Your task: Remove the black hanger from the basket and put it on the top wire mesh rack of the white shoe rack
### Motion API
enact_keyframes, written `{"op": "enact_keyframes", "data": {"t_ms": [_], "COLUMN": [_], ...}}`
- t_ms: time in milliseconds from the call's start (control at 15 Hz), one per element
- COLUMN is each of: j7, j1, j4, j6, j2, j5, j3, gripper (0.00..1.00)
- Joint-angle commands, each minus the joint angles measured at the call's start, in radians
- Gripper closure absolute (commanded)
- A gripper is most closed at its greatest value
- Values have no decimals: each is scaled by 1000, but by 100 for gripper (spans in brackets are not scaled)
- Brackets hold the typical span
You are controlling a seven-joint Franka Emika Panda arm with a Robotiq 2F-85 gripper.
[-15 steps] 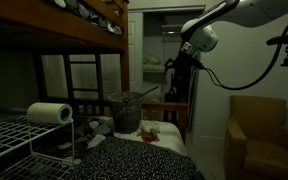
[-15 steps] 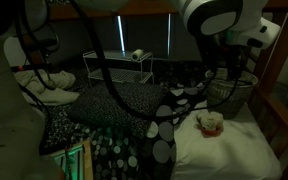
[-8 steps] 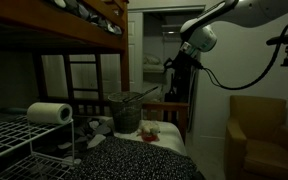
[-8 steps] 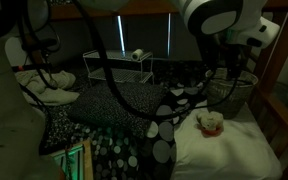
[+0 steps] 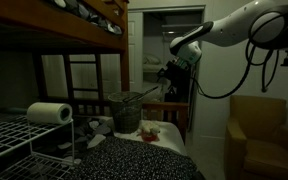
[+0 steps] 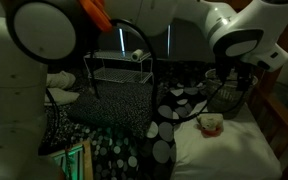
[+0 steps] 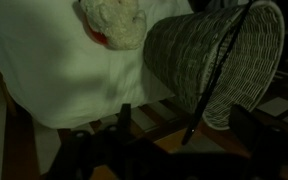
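The end of the black hanger (image 5: pixel 144 96) sticks out past the basket's rim. My gripper should grab the hanger there next, to lift it free and onto the rack.
The grey mesh basket (image 5: pixel 124 110) stands on the bed by the wooden frame, also in the exterior view (image 6: pixel 227 93) and the wrist view (image 7: pixel 209 55). The thin black hanger (image 5: pixel 144 96) sticks out of it over the rim; in the wrist view (image 7: pixel 216 80) it runs across the basket mouth. My gripper (image 5: pixel 171 76) hangs above and beside the basket, open and empty; its dark fingers frame the bottom of the wrist view (image 7: pixel 184 150). The white shoe rack (image 5: pixel 14 135) with its top wire mesh rack (image 5: pixel 6 128) stands apart, also seen far off (image 6: pixel 119 68).
A white roll (image 5: pixel 50 113) lies on the rack's top shelf. A white and red soft thing (image 5: pixel 149 131) lies on the bed beside the basket (image 7: pixel 114 22). Bunk bed wood frame (image 5: pixel 84 45) is overhead. An armchair (image 5: pixel 259 135) stands beside the bed.
The arm has swung and stretched out; the gripper has moved slightly lower and closer to the basket. Basket and hanger have not moved.
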Motion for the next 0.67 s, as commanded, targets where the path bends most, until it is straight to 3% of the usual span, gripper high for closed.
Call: {"op": "enact_keyframes", "data": {"t_ms": [0,133,267,333,600], "j7": [82,107,126,136,171], "j1": [-47,-55,-68,-75,-106], "j4": [249,339,438,468,622], "j6": [-64,-84,-102,-119,-230], "j2": [175,234,305,317,425], "j5": [14,2,2,-1,-6], "j3": [42,53,67,72,101], "gripper": [0,4,29,29,61]}}
